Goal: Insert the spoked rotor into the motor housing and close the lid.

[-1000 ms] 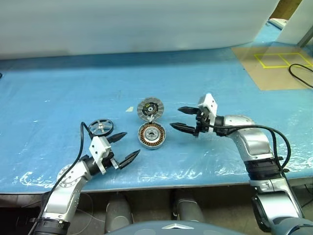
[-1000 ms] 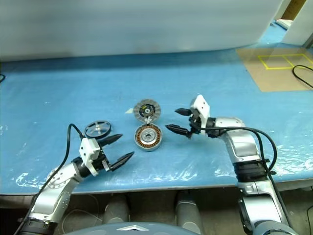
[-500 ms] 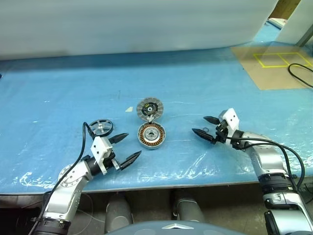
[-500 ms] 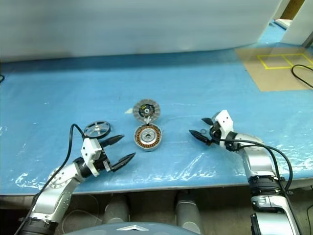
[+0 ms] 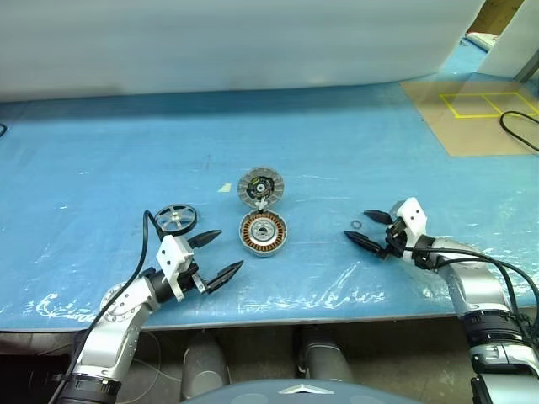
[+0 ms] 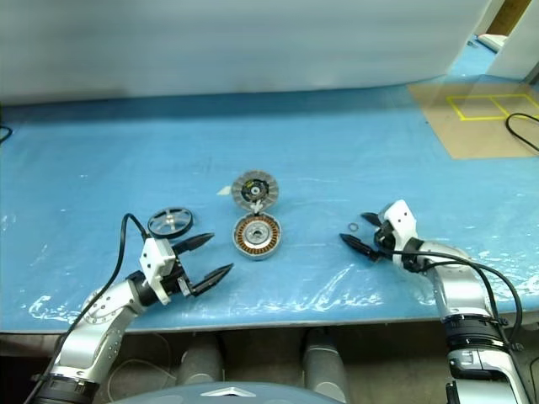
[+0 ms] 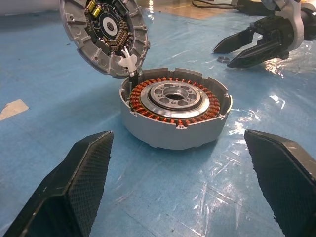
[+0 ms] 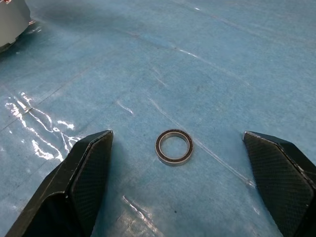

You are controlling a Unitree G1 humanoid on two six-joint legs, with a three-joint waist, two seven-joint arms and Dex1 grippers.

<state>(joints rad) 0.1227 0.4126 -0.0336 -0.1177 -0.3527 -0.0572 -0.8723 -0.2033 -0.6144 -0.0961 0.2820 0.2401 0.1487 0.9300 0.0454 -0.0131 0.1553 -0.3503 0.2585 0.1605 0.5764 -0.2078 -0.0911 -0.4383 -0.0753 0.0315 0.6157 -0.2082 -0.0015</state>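
Observation:
The right gripper should close on the small dark ring (image 5: 356,225) (image 8: 174,147) now, because the ring is level with both of its fingers and would be caught if it closed now.
The motor housing (image 5: 263,233) sits mid-table, its copper windings ringing a silver centre. Its lid (image 5: 259,186) is hinged at the far rim and stands tilted open. The spoked rotor (image 5: 175,218) lies flat to the housing's left. My left gripper (image 5: 229,249) is open and empty, just in front of the rotor and pointing at the housing (image 7: 175,106). My right gripper (image 5: 354,225) is open, low over the table to the housing's right. A small dark ring (image 8: 174,147) lies on the table between its fingers (image 8: 81,182), touching neither.
Wrinkled clear plastic covers the blue table (image 5: 101,151). A brown board with yellow tape squares (image 5: 472,114) and a black cable (image 5: 518,126) lie at the back right. A white scrap (image 5: 224,188) lies left of the lid. A white wall (image 5: 236,42) closes the back.
My right gripper has swung to the right and down, away from the housing, and now straddles the small ring. The left gripper, rotor, housing and lid have not moved.

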